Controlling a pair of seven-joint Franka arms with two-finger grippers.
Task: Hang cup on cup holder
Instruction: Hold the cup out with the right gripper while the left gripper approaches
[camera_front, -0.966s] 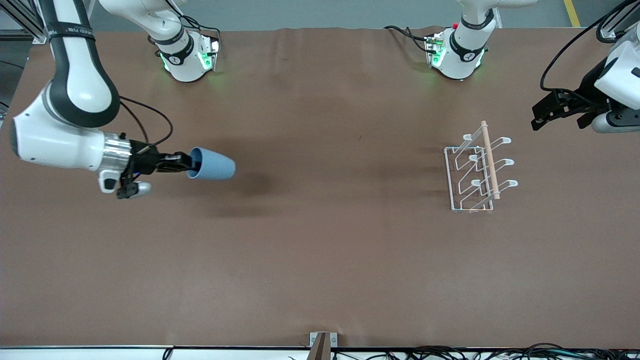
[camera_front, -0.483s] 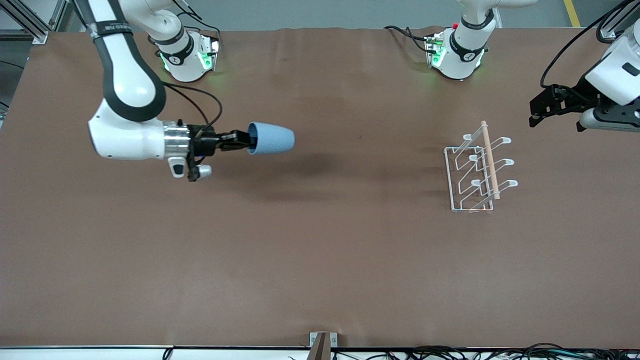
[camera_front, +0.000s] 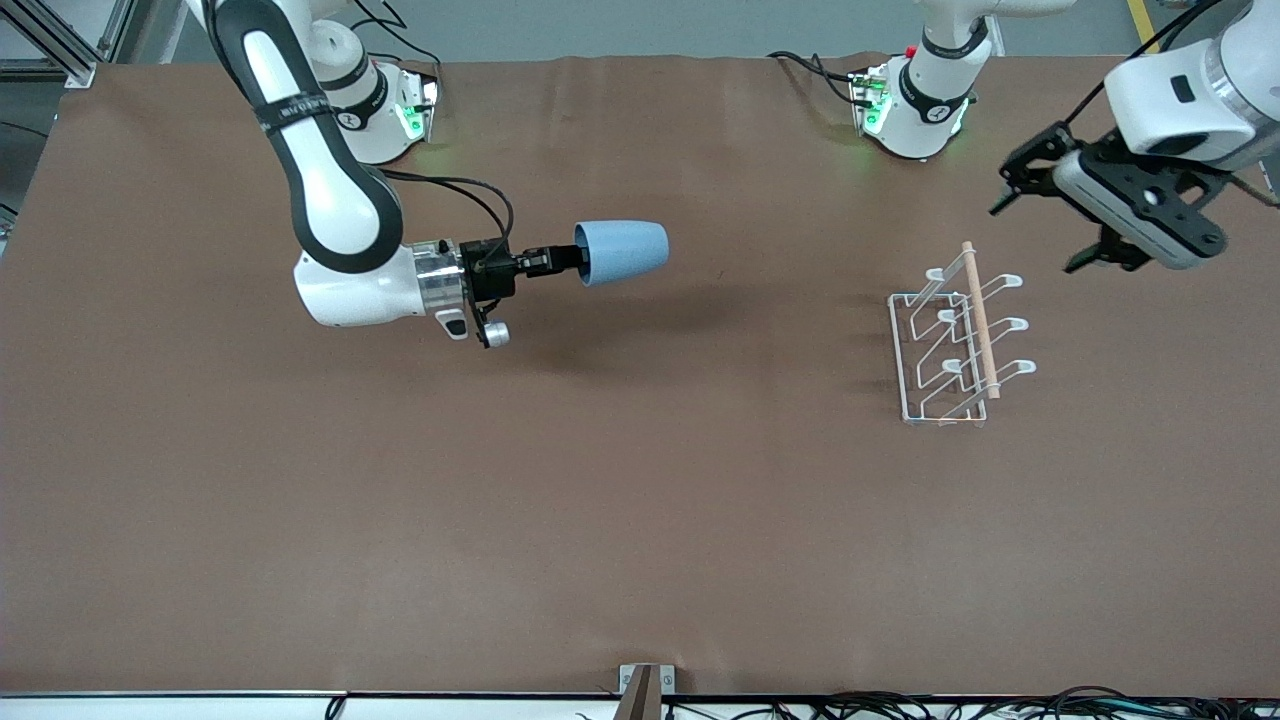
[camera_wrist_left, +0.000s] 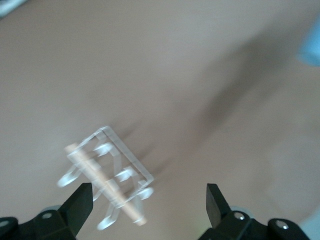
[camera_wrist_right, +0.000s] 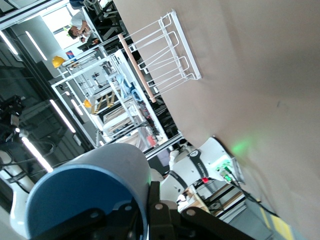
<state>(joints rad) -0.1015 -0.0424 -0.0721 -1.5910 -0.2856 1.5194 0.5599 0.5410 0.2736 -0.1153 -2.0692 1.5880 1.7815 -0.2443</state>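
Observation:
Next, my left gripper grabs the blue cup by its closed bottom end. That leaves the cup's opening free to go onto the holder (camera_front: 955, 340).
My right gripper (camera_front: 562, 259) is shut on the rim of the light-blue cup (camera_front: 622, 251) and holds it on its side in the air over the middle of the table; one finger is inside the rim (camera_wrist_right: 95, 200). The white wire cup holder (camera_front: 955, 340) with its wooden rod stands on the table toward the left arm's end, and shows in both wrist views (camera_wrist_left: 107, 177) (camera_wrist_right: 160, 50). My left gripper (camera_front: 1045, 205) hangs open and empty in the air above the cup holder.
Both arm bases (camera_front: 375, 110) (camera_front: 915, 110) stand at the table's back edge. The brown table (camera_front: 640, 500) is bare nearer the front camera. Cables lie along the front edge.
My right arm has carried the cup toward the cup holder. My left gripper has swung in toward the cup holder and turned.

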